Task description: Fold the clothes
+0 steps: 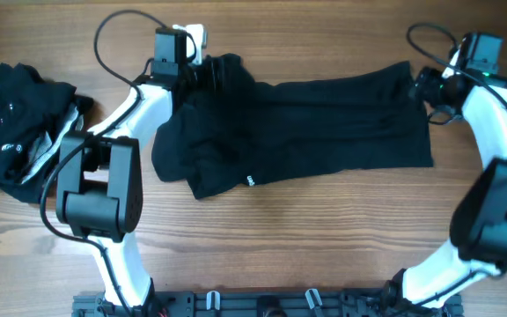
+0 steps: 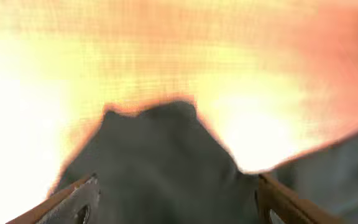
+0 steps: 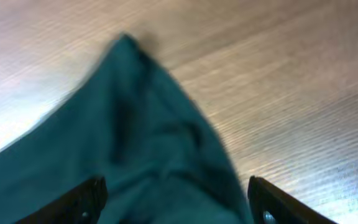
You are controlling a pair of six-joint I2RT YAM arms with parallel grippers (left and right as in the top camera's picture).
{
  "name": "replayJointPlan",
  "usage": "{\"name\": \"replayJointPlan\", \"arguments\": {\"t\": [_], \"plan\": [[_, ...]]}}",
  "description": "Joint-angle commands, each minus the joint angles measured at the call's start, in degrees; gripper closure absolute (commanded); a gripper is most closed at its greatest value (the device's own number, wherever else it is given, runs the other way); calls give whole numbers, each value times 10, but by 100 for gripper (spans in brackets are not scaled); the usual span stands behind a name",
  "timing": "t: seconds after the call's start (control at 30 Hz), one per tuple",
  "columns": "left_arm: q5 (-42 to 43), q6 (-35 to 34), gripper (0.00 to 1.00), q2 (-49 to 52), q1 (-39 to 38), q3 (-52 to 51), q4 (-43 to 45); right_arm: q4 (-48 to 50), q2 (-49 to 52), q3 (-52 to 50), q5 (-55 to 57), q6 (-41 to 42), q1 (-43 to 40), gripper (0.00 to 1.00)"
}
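Observation:
The left gripper next needs to grab the black garment [image 1: 324, 123] by its far corner on the bunched side, so that it can fold the garment's far edge over.
A black garment [image 1: 324, 123] lies spread across the middle of the wooden table, its left part bunched and folded over, with a small white label near its lower edge. My left gripper [image 1: 205, 72] is at its upper left corner; in the left wrist view the fingers [image 2: 176, 202] stand wide apart with dark fabric [image 2: 160, 162] between them. My right gripper [image 1: 422, 84] is at the upper right corner; in the right wrist view its fingers [image 3: 176, 199] are also wide apart over the fabric [image 3: 135, 143], whose corner points away.
A heap of other black clothes [image 1: 11, 123] with grey-white trim lies at the table's left edge, beside the left arm's forearm [image 1: 104, 189]. Bare wood [image 1: 324, 238] shows in front of the garment. The left wrist view is overexposed.

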Motion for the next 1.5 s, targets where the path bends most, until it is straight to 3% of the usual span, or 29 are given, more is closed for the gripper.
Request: {"name": "replayJointPlan", "arguments": {"t": [0.0,0.13,0.43,0.5,0.53,0.57,0.6,0.73,0.8,1.0,1.23,1.47], "plan": [[-14,3,20,-2,20,10,45,-41,-34,12,-62,-10,2,22],[-20,0,24,51,38,10,103,-94,-34,12,-66,-10,4,21],[10,-8,28,133,14,11,167,-96,-34,12,-92,-9,26,21],[10,-8,59,136,6,11,165,-96,-34,12,-92,-9,26,22],[9,-8,81,137,2,11,163,-97,-34,12,-92,-8,26,22],[7,-8,94,137,1,11,163,-97,-34,12,-92,-8,26,22],[5,-11,96,136,1,11,163,-97,-34,12,-92,-8,26,22],[8,-100,96,108,21,14,149,-97,-34,12,-83,-10,26,33],[17,-129,96,68,36,14,94,-109,-34,12,-57,-10,26,34],[68,-129,96,-21,48,14,-31,-69,-16,30,-35,-24,27,33],[67,-128,96,-56,48,14,-126,152,92,50,-47,-19,31,23],[67,-126,96,-56,48,13,-165,264,181,50,-81,52,31,30]]}}
